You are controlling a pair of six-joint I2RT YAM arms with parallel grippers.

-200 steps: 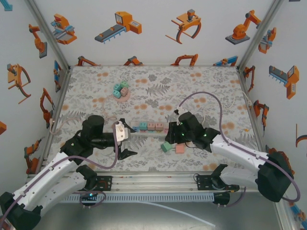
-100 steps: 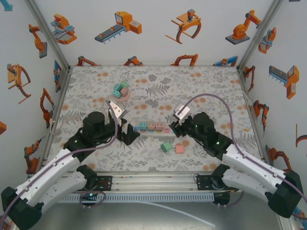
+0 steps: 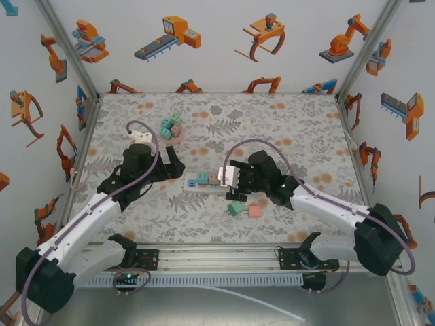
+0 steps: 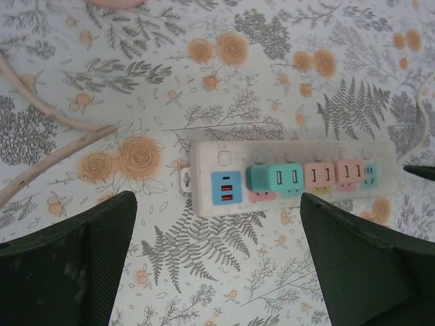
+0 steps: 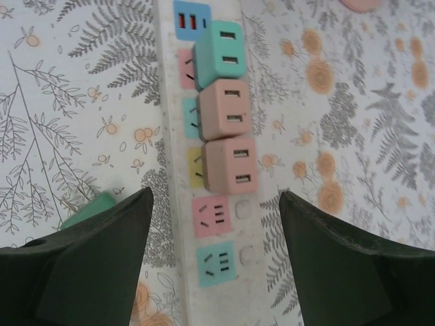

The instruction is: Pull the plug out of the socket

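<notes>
I should grab the end pink plug [image 4: 349,171] with my right gripper across the socket's width, by the plug's sides that are free of its neighbour. Then I can pull it off the socket [image 4: 204,159].
The socket [image 4: 204,159] is a long white strip on the flowered mat, also seen from above [image 3: 188,185] and in the right wrist view [image 5: 170,136]. Three plugs sit in it side by side: a teal plug [image 5: 221,54] [image 4: 275,178] and two pink plugs [image 5: 224,109] [image 5: 231,165]. My right gripper [image 5: 216,261] [image 3: 234,187] hangs open over the strip's free end, its fingers straddling an empty pink outlet [image 5: 212,216] and a teal outlet [image 5: 216,263]. My left gripper [image 4: 217,272] [image 3: 175,167] is open above bare mat beside the strip's blue USB end [image 4: 226,188].
A loose green plug [image 3: 236,208] [image 5: 88,209] and a loose pink plug [image 3: 255,210] lie in front of the strip. Several pastel cubes are piled on a pink dish [image 3: 171,128] at the back. A pale cord [image 4: 54,156] runs off left. Walls enclose the mat.
The left gripper swung from the strip's left end toward the back. The right gripper lifted from the loose plugs, moved over the strip's right end, and its jaws widened.
</notes>
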